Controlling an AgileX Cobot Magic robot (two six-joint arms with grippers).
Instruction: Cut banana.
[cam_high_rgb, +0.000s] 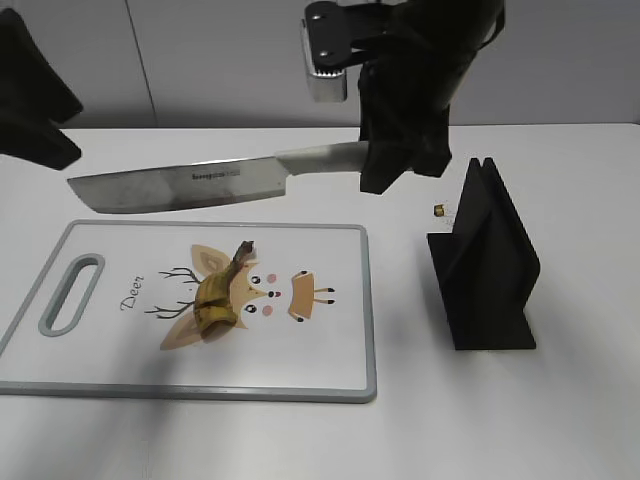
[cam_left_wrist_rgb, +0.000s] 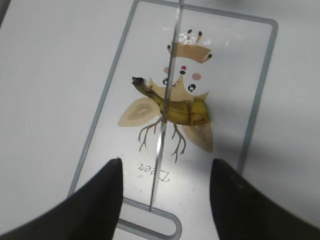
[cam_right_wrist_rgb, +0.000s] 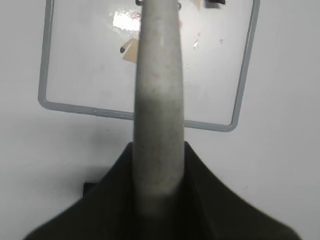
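My right gripper already covers the knife's grey handle (cam_high_rgb: 325, 158). My left gripper will therefore pinch the knife by the free tip of its blade (cam_high_rgb: 92, 190).
A short, browned banana piece (cam_high_rgb: 218, 297) lies on the white cutting board (cam_high_rgb: 330, 370), over its deer picture; it also shows in the left wrist view (cam_left_wrist_rgb: 182, 110). My right gripper (cam_high_rgb: 392, 160) is shut on the grey handle (cam_right_wrist_rgb: 157, 100) of a large knife (cam_high_rgb: 185, 186), held level in the air above the board, blade pointing left. In the left wrist view the blade shows edge-on as a thin line (cam_left_wrist_rgb: 167, 100) crossing the banana. My left gripper (cam_left_wrist_rgb: 165, 175) is open and empty, high above the board's handle end; in the exterior view it is at the left edge (cam_high_rgb: 35, 105).
The board (cam_left_wrist_rgb: 260, 100) has a grey rim and a handle slot (cam_high_rgb: 70, 295) at its left end. A black knife stand (cam_high_rgb: 485, 265) stands on the white table right of the board, with a small dark bit (cam_high_rgb: 439, 210) beside it.
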